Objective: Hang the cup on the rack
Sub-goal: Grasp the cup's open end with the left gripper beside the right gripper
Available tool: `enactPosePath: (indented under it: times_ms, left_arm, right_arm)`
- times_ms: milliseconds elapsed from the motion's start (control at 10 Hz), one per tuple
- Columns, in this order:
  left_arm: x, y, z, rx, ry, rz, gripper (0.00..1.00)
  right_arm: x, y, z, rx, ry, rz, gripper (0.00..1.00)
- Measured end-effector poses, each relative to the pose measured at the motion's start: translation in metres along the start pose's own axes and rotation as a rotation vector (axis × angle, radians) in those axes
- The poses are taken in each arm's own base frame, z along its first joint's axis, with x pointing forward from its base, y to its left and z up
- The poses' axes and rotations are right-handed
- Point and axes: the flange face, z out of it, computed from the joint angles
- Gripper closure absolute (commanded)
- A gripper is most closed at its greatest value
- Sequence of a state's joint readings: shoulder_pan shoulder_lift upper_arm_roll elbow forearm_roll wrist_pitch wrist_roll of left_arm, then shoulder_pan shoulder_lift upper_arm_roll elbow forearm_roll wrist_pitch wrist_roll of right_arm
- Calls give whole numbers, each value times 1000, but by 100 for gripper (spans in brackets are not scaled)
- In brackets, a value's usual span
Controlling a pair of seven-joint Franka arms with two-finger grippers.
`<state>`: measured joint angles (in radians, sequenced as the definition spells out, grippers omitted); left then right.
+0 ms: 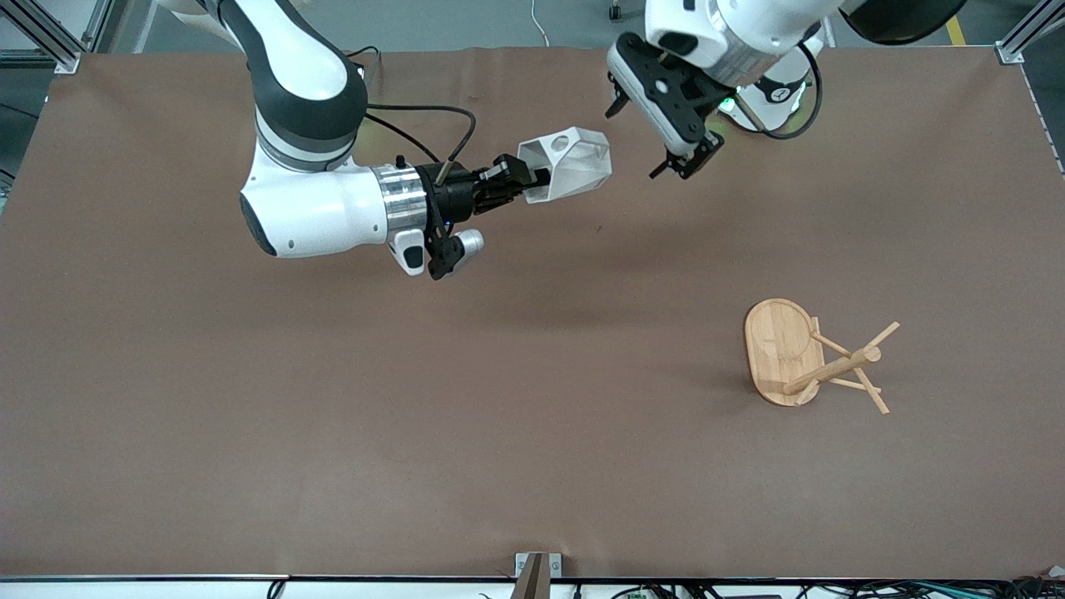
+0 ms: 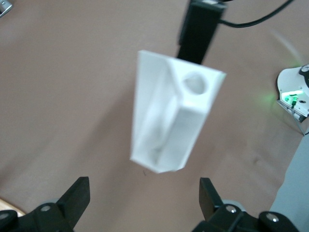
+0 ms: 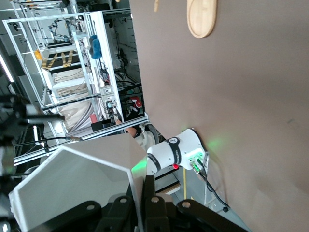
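My left gripper reaches the cup and grips its base end (image 1: 596,168) next, which leaves the cup's handle with the round hole (image 1: 561,144) free to hang on the rack.
My right gripper (image 1: 537,185) is shut on the white faceted cup (image 1: 570,162) and holds it on its side in the air over the table's middle, near the robots' side. The handle with its round hole faces up. In the right wrist view the cup's wall (image 3: 72,183) is pinched between my fingers (image 3: 145,208). My left gripper (image 1: 685,162) is open and empty, in the air beside the cup. In its wrist view the cup (image 2: 169,116) hangs ahead of its spread fingers (image 2: 143,200). The bamboo rack (image 1: 811,358) stands upright on its base toward the left arm's end.
The rack's oval base (image 3: 202,17) shows its top face in the right wrist view. A white unit with a green light (image 1: 778,91) sits at the left arm's base and also shows in the right wrist view (image 2: 294,96). Brown table cover (image 1: 333,416) all round.
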<state>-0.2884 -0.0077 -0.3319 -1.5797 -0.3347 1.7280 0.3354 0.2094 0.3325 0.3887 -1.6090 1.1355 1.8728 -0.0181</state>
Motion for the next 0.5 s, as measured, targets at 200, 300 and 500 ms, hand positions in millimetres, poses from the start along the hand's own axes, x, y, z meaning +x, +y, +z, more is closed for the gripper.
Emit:
enactPosePath:
  times_ms: [200,300,500]
  left_arm:
    - [2,20,-4,7,16,35,0]
    - [3,19,-5,12,30,56,0]
    - [4,11,7,25,53,89,0]
  right_arm:
    - [-2,-4,4,5,-6,-2,98]
    - [-2,-5,4,5,-6,-2,98]
    - [-2,-5,4,6,-6,-3,98]
